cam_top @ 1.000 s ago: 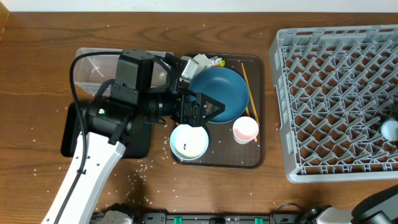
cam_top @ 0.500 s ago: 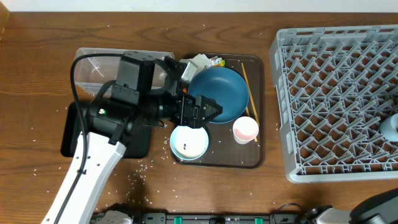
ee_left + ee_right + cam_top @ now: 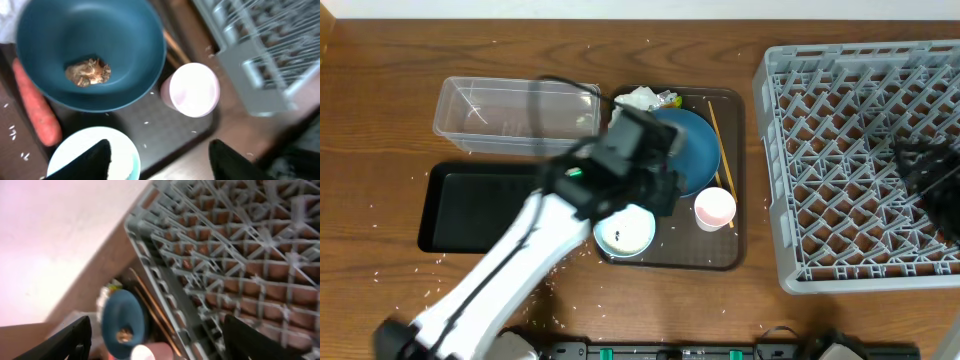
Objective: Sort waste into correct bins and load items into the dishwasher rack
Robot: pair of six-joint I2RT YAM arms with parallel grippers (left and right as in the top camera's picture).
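The left gripper picks up the pink cup (image 3: 194,90) by its rim next, leaving the cup's base end free for the right gripper to take and load it into the dishwasher rack.
My left gripper (image 3: 658,192) is open and empty, raised over the brown tray; in the left wrist view (image 3: 162,160) its fingers hang over the white bowl (image 3: 75,155) and the tray's front edge. The blue bowl (image 3: 90,40) holds the brown lump (image 3: 87,72). The carrot (image 3: 35,107) lies beside it, and the pink cup (image 3: 194,90) stands to the right. The napkin (image 3: 642,98) and the chopsticks (image 3: 720,150) lie on the tray. My right gripper (image 3: 920,170) is open and empty above the rack (image 3: 840,120). The light blue cup is hidden.
The clear tub (image 3: 510,112) and the black tray (image 3: 470,205) sit left of the brown serving tray (image 3: 720,258). Rice grains (image 3: 550,268) are scattered on the wooden table. The right wrist view shows the rack's lattice (image 3: 240,255) and the blue bowl (image 3: 125,317).
My left arm has swung right off the bins and come down over the brown tray. My right arm has come in over the rack and now covers the light blue cup's spot.
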